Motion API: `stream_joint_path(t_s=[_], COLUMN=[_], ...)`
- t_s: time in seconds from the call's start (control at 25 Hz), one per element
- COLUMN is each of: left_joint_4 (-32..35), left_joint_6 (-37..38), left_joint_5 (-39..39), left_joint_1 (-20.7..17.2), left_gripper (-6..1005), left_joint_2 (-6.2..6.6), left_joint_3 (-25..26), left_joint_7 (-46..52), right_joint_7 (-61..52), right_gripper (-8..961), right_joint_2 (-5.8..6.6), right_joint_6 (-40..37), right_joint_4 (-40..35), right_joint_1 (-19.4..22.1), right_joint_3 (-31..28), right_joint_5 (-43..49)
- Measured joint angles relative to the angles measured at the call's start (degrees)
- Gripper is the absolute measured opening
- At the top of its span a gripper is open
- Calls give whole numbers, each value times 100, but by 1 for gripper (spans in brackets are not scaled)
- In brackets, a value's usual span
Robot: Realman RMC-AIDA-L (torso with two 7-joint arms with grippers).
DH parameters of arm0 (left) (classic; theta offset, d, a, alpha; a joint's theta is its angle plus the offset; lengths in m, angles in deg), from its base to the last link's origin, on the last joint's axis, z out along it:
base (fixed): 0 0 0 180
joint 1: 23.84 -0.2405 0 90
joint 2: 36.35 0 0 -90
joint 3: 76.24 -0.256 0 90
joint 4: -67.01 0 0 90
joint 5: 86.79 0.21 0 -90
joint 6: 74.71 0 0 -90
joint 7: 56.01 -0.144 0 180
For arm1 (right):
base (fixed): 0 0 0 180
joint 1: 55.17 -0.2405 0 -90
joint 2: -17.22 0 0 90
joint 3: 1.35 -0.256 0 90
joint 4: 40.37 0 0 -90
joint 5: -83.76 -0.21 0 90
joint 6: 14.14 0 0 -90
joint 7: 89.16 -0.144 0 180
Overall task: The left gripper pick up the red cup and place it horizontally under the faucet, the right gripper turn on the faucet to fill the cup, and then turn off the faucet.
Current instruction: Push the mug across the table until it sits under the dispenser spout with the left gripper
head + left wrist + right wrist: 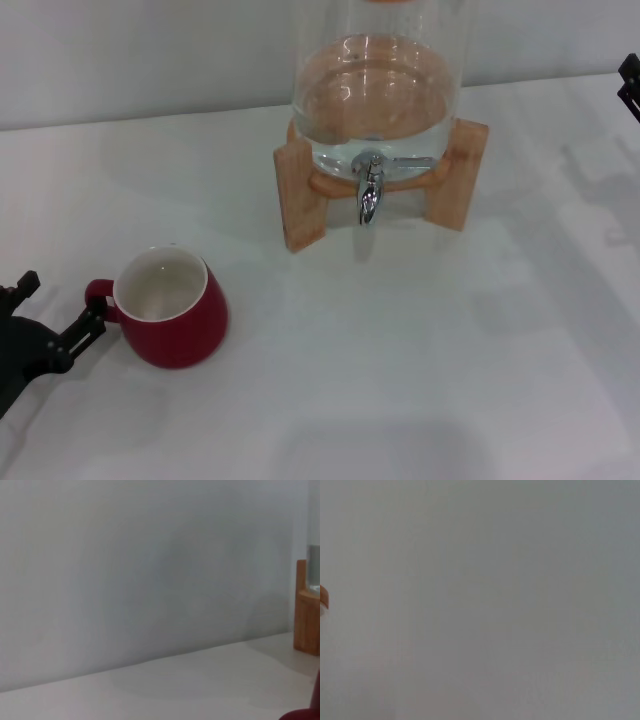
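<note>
The fingers of my left gripper stand around the red cup's handle, level with the loop, so it is now time to close on the handle.
The red cup point(172, 312) stands upright on the white table at the front left, white inside showing, with its loop handle point(97, 293) turned toward my left gripper point(62, 302). That gripper is open right beside the handle; one finger point(86, 327) reaches just under the loop, the other point(27, 283) is apart from it. A sliver of the cup point(303, 714) shows in the left wrist view. The chrome faucet point(369, 192) points down from the glass dispenser point(376, 85) at the back centre, nothing beneath its spout. Only a black edge of my right gripper point(630, 85) shows at the far right.
The dispenser holds water and rests on a wooden stand point(304, 196), whose leg point(306, 609) appears in the left wrist view. A grey wall runs behind the table point(420, 380). The right wrist view shows mostly wall.
</note>
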Motion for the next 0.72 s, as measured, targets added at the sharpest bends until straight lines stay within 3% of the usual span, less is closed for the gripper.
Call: stream_joint_path(t_s=[0.52, 0.72], left_joint_4=[42, 41], left_joint_6=[-121, -124], left_joint_5=[-1, -1], left_joint_1=[110, 150], left_gripper=[819, 611], left_joint_2=[-18, -3], left_joint_3=[24, -1], left_joint_7=[109, 207], right_joint_7=[0, 0], right_gripper=[809, 809], right_joint_2=[0, 0], right_joint_6=[-9, -8], right_joint_4=[0, -5], right_joint_1=[0, 0], right_joint_3=[3, 10], right_joint_5=[0, 0])
